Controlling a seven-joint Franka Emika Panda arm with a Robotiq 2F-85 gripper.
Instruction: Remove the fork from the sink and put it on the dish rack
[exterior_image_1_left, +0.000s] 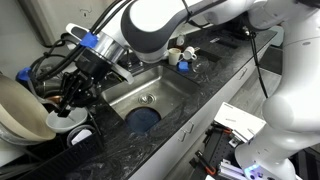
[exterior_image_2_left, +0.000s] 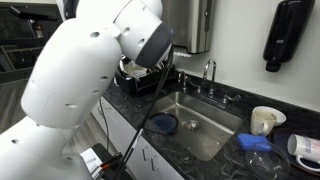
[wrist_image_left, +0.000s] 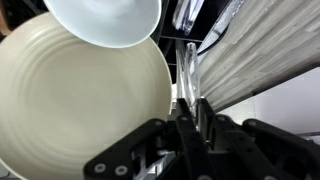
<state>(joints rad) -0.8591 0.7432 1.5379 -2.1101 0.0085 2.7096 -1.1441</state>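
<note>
My gripper keeps hold of the fork for now, since the tip of the fork (wrist_image_left: 189, 75) is short of the dark holder and if I opened now, it would drop beside the large cream plate.
My gripper (exterior_image_1_left: 75, 95) hangs over the dish rack (exterior_image_1_left: 40, 70), left of the steel sink (exterior_image_1_left: 165, 90). In the wrist view the gripper (wrist_image_left: 193, 112) has its fingers nearly together on a thin shiny clear object (wrist_image_left: 189, 75), which sticks out past the fingertips. Right beside the object are the large cream plate (wrist_image_left: 80, 100) and the white bowl (wrist_image_left: 105, 20) in the rack. In an exterior view the arm hides the gripper; the dish rack (exterior_image_2_left: 140, 78) and the sink (exterior_image_2_left: 205, 125) show.
A blue round dish (exterior_image_1_left: 143, 120) lies in the sink. The curved faucet (exterior_image_1_left: 180, 52) stands behind the basin. A cream mug (exterior_image_2_left: 265, 120) and blue plastic (exterior_image_2_left: 255, 143) sit on the dark countertop (exterior_image_1_left: 200, 95). A dark dispenser (exterior_image_2_left: 285, 35) hangs on the wall.
</note>
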